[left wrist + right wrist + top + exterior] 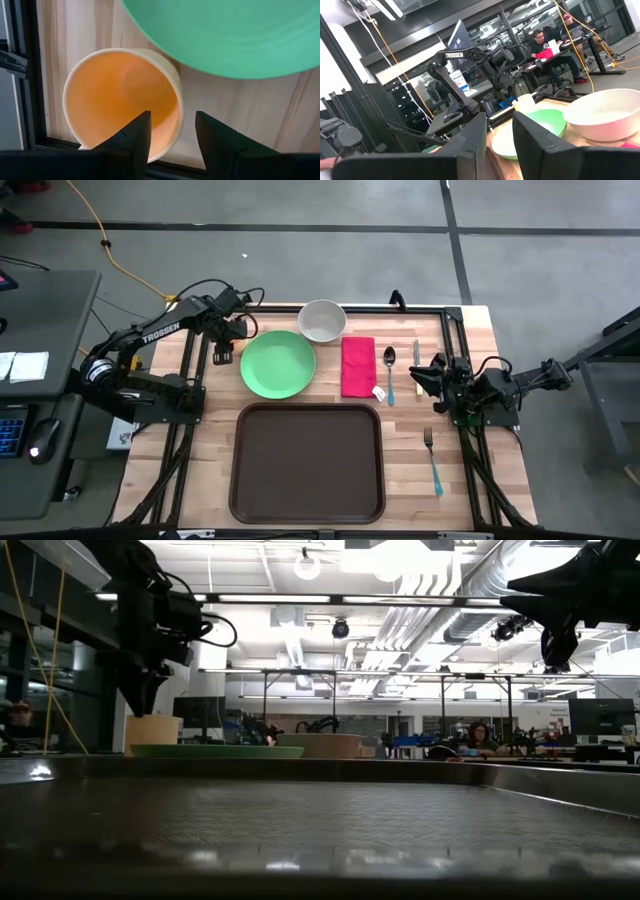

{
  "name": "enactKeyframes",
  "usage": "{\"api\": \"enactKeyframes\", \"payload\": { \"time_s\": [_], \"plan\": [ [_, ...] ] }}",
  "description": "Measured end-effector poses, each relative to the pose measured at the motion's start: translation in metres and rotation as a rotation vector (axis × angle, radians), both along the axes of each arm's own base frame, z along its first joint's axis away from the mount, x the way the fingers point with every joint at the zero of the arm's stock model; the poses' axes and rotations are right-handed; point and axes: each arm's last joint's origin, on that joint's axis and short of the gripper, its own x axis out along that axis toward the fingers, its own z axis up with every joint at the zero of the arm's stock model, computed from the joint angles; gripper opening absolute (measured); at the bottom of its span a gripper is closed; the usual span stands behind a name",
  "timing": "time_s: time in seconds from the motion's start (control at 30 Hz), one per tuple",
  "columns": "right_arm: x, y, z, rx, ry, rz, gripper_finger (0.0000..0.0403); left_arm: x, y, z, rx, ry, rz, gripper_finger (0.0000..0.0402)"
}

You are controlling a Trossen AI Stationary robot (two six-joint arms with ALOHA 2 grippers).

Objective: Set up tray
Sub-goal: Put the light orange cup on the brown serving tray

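I will pick up the cream cup by its rim with my left gripper next, to bring the cup onto the dark brown tray.
A cup with a handle, cream outside and orange inside, stands upright on the wooden table beside the green plate, on the plate's left. My left gripper hangs open just above the cup, pointing down. One finger is over the cup's hollow and the other is outside its wall; I see no touch. The dark brown tray lies at the table's near middle with nothing on it. My right gripper waits lifted at the table's right, roughly level, with a narrow gap between its fingers.
Behind the tray lie a white bowl, a red napkin, a spoon and a knife. A fork lies right of the tray. A black metal frame runs close beside the cup.
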Motion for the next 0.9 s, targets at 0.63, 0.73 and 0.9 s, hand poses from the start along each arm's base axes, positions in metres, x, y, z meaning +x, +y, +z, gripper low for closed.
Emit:
{"api": "enactKeyframes", "payload": {
  "time_s": [0.63,0.73,0.9],
  "plan": [
    [0.0,0.0,0.0,0.0,0.0,0.001,0.0074,0.0045,0.0053,-0.0062,-0.005,0.005,-0.004,0.0147],
    [0.0,0.0,0.0,0.0,0.0,0.001,0.0074,0.0046,0.0053,-0.0062,-0.005,0.005,-0.005,0.0118],
    [0.0,0.0,0.0,-0.002,0.001,0.001,0.0074,0.0046,0.0053,-0.0061,-0.004,0.005,-0.006,0.0086]
  ]
}}
